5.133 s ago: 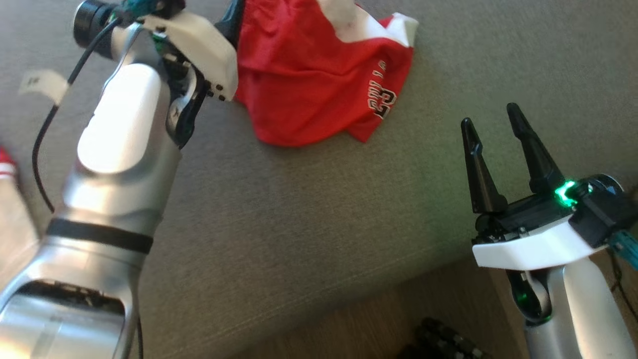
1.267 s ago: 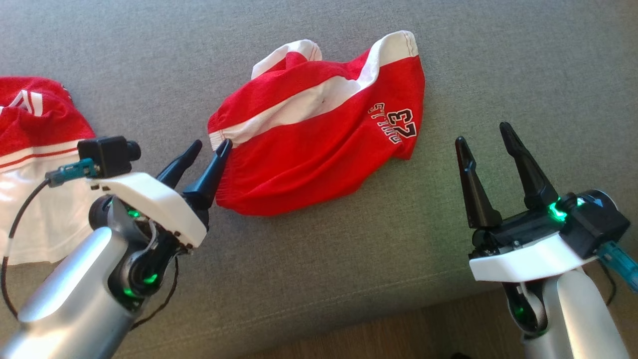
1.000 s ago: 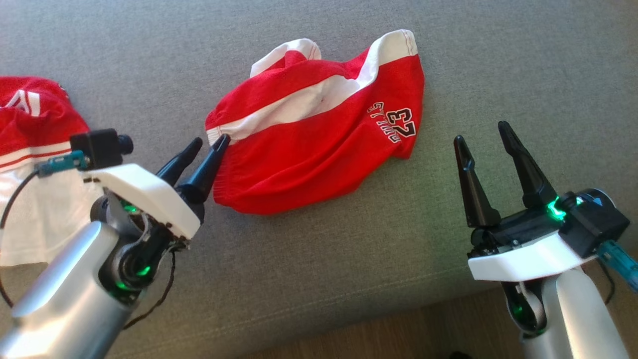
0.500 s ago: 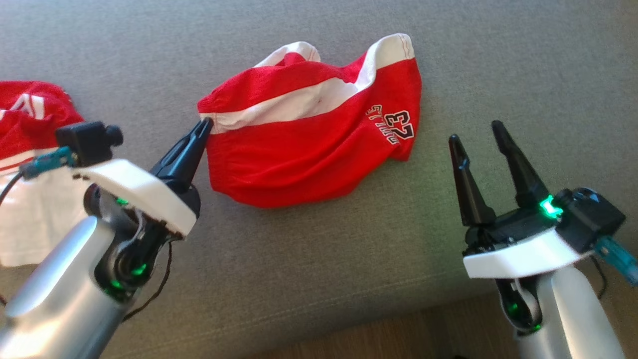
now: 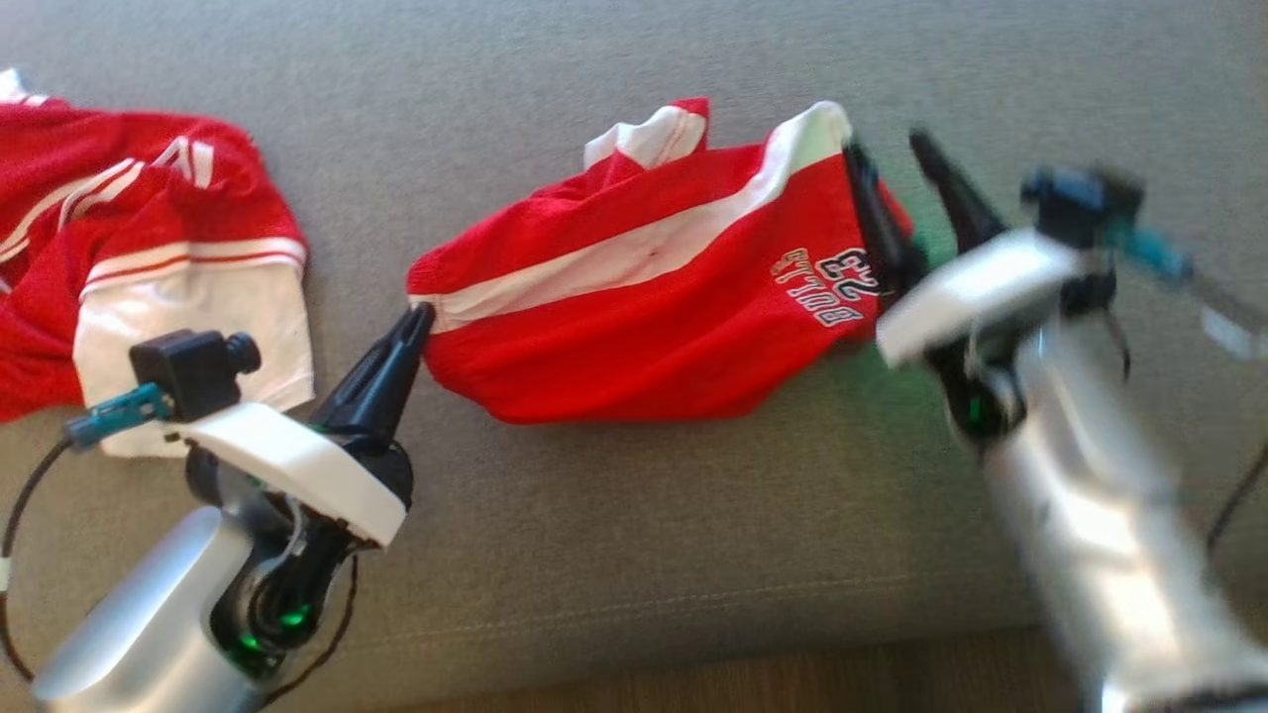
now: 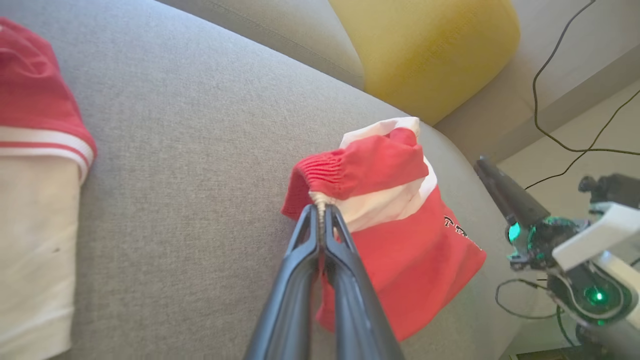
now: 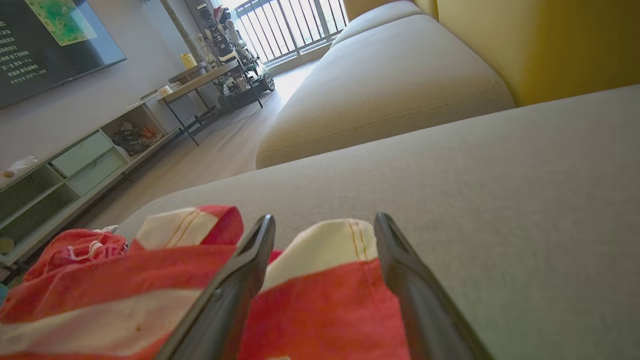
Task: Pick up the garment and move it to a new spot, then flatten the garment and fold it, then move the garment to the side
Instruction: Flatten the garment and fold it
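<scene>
Next, my right gripper pinches the white hem corner (image 5: 828, 124) of the shorts, which stands up while the red cloth (image 5: 666, 345) slopes flat beside it.
The garment (image 5: 654, 297), red shorts with a white stripe and black lettering, lies crumpled on the grey sofa (image 5: 594, 545). My left gripper (image 5: 421, 319) is shut on its left waistband edge; the left wrist view shows the fingertips (image 6: 320, 212) pinching the white trim of the garment (image 6: 400, 240). My right gripper (image 5: 892, 163), blurred, stands open at the garment's right end. In the right wrist view its two fingers (image 7: 325, 220) straddle the white hem corner of the garment (image 7: 320, 300), and whether they touch the cloth I cannot tell.
A second red and white garment (image 5: 149, 248) lies at the left of the sofa. A yellow cushion (image 6: 425, 45) stands behind the seat. The sofa's front edge meets wooden floor (image 5: 693, 688). A low shelf unit (image 7: 75, 160) stands across the room.
My left gripper has shut on the garment's left edge. The right arm has swung up from the sofa's front edge to the garment's right end. The head camera has shifted.
</scene>
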You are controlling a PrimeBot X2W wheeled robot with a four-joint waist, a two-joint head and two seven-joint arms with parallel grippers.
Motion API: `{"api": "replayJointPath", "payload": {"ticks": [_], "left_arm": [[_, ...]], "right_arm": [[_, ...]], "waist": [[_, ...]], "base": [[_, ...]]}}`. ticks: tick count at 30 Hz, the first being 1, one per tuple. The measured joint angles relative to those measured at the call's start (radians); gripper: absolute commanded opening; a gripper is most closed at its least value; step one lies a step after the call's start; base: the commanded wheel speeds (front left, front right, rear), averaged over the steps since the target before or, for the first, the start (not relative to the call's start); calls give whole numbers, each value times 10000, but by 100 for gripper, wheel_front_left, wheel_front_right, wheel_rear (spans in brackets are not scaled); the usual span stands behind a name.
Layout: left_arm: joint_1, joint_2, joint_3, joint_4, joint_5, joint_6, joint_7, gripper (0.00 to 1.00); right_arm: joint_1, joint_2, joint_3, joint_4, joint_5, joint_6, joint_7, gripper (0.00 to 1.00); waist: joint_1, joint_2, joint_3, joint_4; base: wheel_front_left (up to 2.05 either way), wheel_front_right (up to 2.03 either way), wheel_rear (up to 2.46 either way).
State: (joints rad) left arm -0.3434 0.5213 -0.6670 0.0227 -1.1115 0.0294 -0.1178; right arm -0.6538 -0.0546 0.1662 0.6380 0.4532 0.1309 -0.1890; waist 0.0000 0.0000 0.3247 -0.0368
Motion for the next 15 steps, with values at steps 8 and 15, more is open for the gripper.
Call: {"api": "replayJointPath", "payload": {"ticks": [8,15], "left_arm": [[-636,-410,-270,334,203,-299,4,0],[-768,-604,-336,677,288,-395,-71,0]], "right_arm": [[-2118,-769,807,2518,796,0,1787,100],[-2542,-1208,1778,3149,1076,0,2449,100]], "waist": [[0,0,404,608],[0,0,617,913]], "base": [[0,0,0],[0,0,0]]}}
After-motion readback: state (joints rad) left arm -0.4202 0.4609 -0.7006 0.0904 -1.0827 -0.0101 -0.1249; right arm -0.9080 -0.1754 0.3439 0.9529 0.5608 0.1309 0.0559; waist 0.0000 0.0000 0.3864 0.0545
